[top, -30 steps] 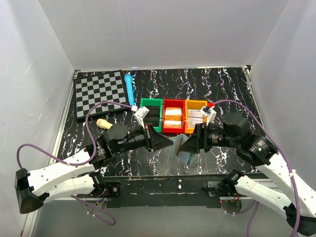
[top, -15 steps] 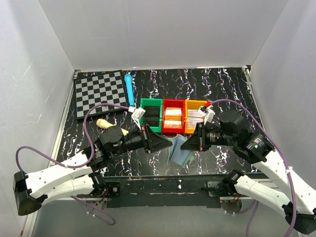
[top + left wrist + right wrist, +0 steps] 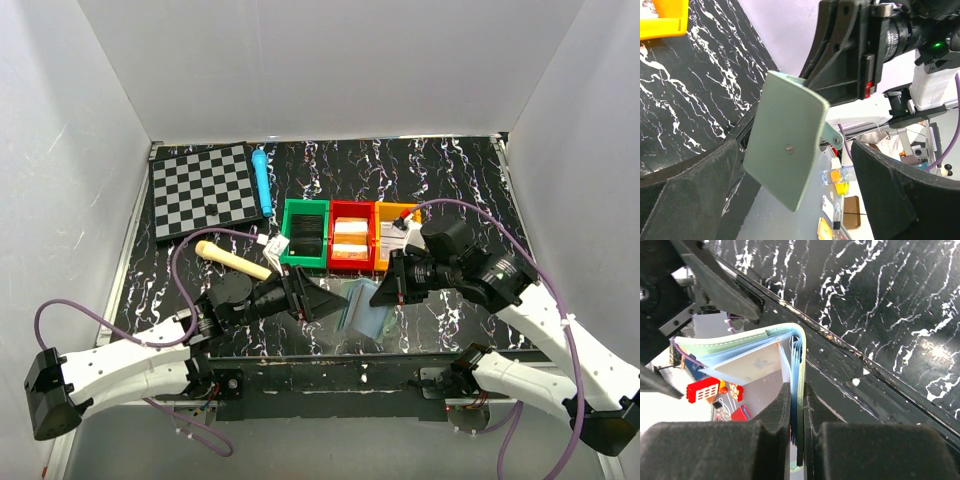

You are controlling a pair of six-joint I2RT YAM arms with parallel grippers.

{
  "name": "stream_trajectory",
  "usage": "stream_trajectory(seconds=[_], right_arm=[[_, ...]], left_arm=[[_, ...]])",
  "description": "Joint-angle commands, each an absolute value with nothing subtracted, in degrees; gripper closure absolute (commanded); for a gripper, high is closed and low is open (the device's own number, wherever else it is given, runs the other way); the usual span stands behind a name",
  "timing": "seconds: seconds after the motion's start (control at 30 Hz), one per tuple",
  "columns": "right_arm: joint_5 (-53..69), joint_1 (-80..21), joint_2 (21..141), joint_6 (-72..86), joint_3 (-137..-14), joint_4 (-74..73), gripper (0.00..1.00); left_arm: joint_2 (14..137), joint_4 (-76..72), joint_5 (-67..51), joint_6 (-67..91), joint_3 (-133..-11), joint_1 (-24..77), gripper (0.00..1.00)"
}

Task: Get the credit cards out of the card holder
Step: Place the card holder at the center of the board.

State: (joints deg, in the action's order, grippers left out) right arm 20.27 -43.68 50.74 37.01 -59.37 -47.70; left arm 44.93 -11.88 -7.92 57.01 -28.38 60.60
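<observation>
The card holder should next be grabbed by its free grey-green panel point(image 3: 349, 303) point(image 3: 784, 142) with my left gripper. My right gripper already pinches the blue pockets and should keep holding them until the left one has its grip, and only then let go.
The card holder point(image 3: 362, 305) hangs partly open just above the table's front edge, dull grey-green outside and pale blue inside. My right gripper point(image 3: 387, 292) is shut on one of its panels; the right wrist view shows that panel point(image 3: 799, 390) pinched edge-on between the pads, with layered blue pockets. On the other panel a pale flat face point(image 3: 752, 362) shows, possibly a credit card. My left gripper point(image 3: 328, 300) stands open just left of the holder. In the left wrist view the holder's grey-green back point(image 3: 785, 150) and small tab point(image 3: 832, 140) sit between the spread fingers point(image 3: 690, 195), touching neither.
Green point(image 3: 305, 235), red point(image 3: 351, 238) and orange point(image 3: 393, 232) bins stand in a row behind the holder, the red and orange ones with pale pieces inside. A checkerboard point(image 3: 203, 190), a blue toy microphone point(image 3: 262, 180) and a wooden stick point(image 3: 232, 260) lie at the back left.
My right gripper shut on the card holder, then my left gripper opened, let go of it and drew back a little to the left. The holder now hangs from the right gripper alone.
</observation>
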Motion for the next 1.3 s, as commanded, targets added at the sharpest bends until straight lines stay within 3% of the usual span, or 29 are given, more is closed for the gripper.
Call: stream_trajectory(seconds=[0.0, 0.3, 0.43, 0.53, 0.8, 0.9, 1.0, 1.07, 1.13, 1.27], right_arm=[[18.54, -43.77, 52.38, 35.68, -62.58, -51.06, 0.99], [18.81, -43.95, 53.70, 35.95, -63.46, -51.51, 0.99], [19.86, -43.95, 53.26, 35.95, -62.85, -50.10, 0.99], [20.48, -43.95, 52.39, 36.03, -61.44, -48.08, 0.99], [22.23, -43.86, 52.65, 35.95, -59.33, -45.62, 0.99], [21.97, -43.86, 53.17, 35.68, -58.62, -45.35, 0.99], [19.96, -43.86, 53.61, 35.25, -58.80, -46.67, 0.63], [17.68, -43.86, 53.35, 34.90, -59.23, -48.07, 0.48], [15.04, -43.77, 53.17, 34.54, -60.02, -50.00, 0.42], [9.85, -43.77, 52.65, 33.58, -61.61, -53.35, 0.40]], left_arm=[[47.54, -15.65, -6.76, 56.43, -29.61, 60.82, 0.02], [55.02, -11.26, -8.87, 52.91, -35.06, 61.17, 0.04], [56.42, -9.50, -9.58, 51.86, -35.16, 61.26, 0.30], [55.64, -9.58, -9.32, 52.21, -33.67, 61.26, 0.41], [52.30, -7.91, -6.51, 51.59, -30.85, 61.26, 0.87], [52.47, -7.12, -5.37, 51.59, -30.67, 61.26, 0.99], [53.35, -4.93, -3.79, 51.68, -31.46, 61.26, 1.00], [54.40, -2.82, -2.64, 51.50, -32.08, 61.26, 1.00], [55.80, -1.15, -1.50, 51.24, -33.04, 61.26, 1.00], [59.14, -0.61, -0.79, 50.80, -34.19, 61.17, 1.00]])
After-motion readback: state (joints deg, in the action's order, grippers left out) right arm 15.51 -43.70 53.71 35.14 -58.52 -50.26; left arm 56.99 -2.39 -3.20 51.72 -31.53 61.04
